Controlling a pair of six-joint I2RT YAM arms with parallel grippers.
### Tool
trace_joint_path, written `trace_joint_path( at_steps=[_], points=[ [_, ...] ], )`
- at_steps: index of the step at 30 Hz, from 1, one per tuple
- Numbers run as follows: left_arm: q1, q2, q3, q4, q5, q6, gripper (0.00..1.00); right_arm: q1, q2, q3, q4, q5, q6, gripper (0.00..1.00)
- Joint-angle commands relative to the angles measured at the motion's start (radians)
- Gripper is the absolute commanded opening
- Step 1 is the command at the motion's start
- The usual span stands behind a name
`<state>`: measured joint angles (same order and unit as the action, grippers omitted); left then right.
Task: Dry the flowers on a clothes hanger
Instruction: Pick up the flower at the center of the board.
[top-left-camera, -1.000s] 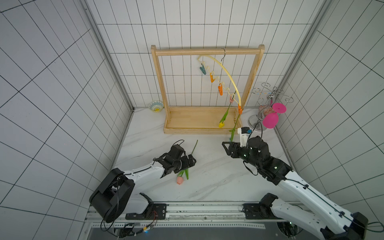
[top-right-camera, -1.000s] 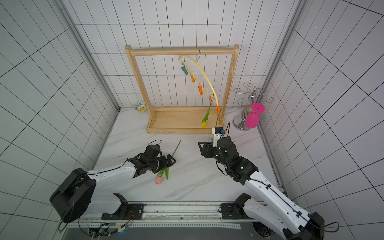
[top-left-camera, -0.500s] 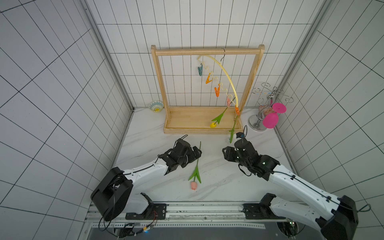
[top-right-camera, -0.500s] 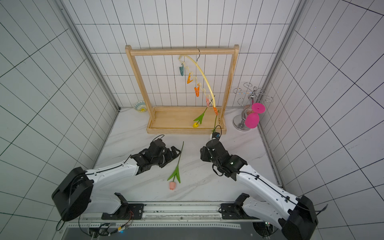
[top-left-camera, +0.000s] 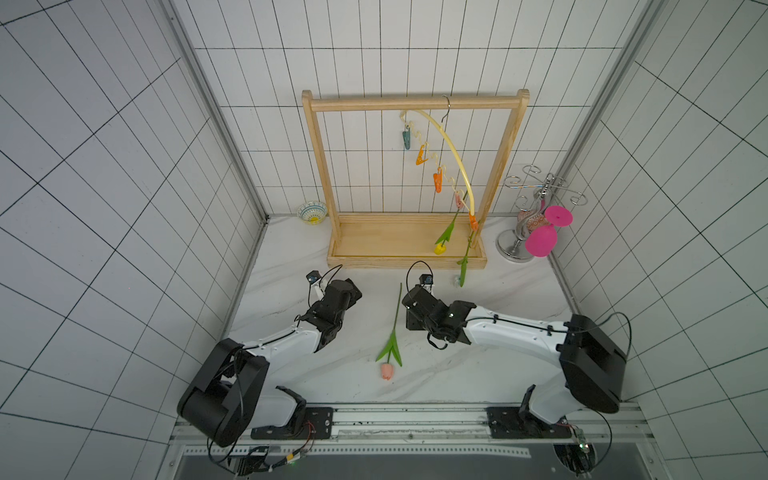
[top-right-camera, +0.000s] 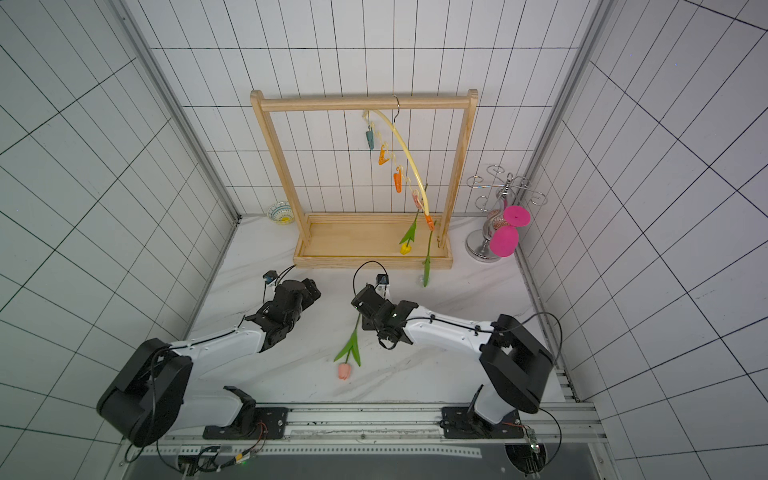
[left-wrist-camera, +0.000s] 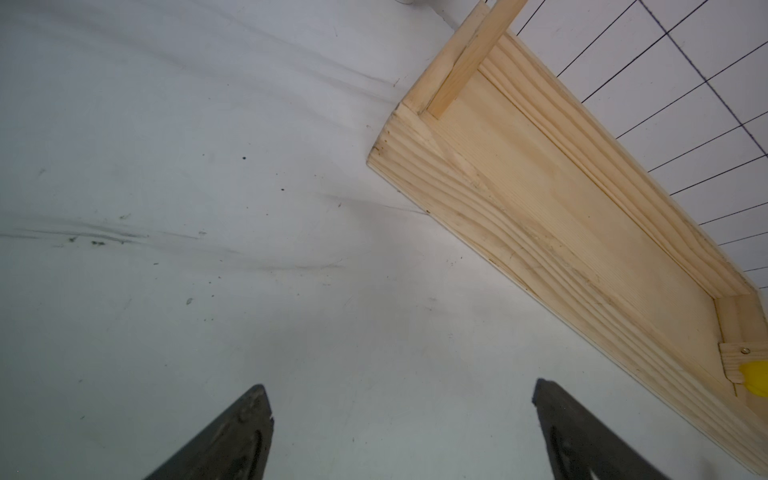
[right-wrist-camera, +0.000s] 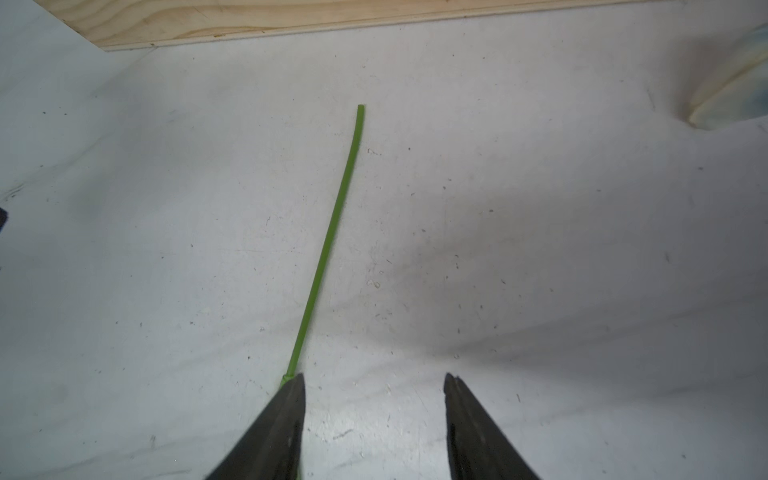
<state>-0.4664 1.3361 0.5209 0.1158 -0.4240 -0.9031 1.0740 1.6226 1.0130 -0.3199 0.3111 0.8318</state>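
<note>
I need to grab the pink tulip (top-left-camera: 386, 370) by the middle of its stem with my right gripper next, so the stem end stays free to clip on the hanger.
A pink tulip (top-left-camera: 386, 370) lies on the table, its green stem (right-wrist-camera: 332, 237) pointing toward the rack. My right gripper (top-left-camera: 409, 297) hovers open low over the stem's middle. In the right wrist view the stem passes under one finger (right-wrist-camera: 286, 407), not between the jaws of my right gripper (right-wrist-camera: 374, 378). My left gripper (top-left-camera: 353, 291) stands open over bare table to the left, with nothing between its fingers in the left wrist view (left-wrist-camera: 401, 386). The pale yellow clothes hanger (top-left-camera: 453, 158) hangs tilted from the rack bar. A yellow tulip (top-left-camera: 440, 248) and a white tulip (top-left-camera: 462, 276) hang head down from its lowest clips.
The wooden rack (top-left-camera: 415, 102) with its tray base (left-wrist-camera: 540, 216) stands at the back. A small patterned bowl (top-left-camera: 312, 212) sits at its left. A silver swirly stand (top-left-camera: 515, 245) with magenta goblets (top-left-camera: 540, 241) stands at the back right.
The pink tulip has shifted right and lies free. My left gripper has drawn back to the left, away from it. My right gripper has moved left from under the hanger to the stem.
</note>
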Motion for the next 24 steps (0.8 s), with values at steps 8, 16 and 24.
trace_joint_path(
  at_steps=[8,16,24],
  points=[
    [0.002,-0.084,-0.027,0.07,-0.092,0.012,0.99,0.016,0.295,0.251,-0.05,-0.028,0.011,0.51],
    [0.002,-0.072,-0.015,0.057,-0.087,0.007,0.99,0.066,0.378,0.325,-0.106,-0.018,0.05,0.46],
    [0.003,-0.087,-0.016,0.044,-0.089,0.003,0.99,0.085,0.413,0.358,-0.182,0.058,0.11,0.4]
  ],
)
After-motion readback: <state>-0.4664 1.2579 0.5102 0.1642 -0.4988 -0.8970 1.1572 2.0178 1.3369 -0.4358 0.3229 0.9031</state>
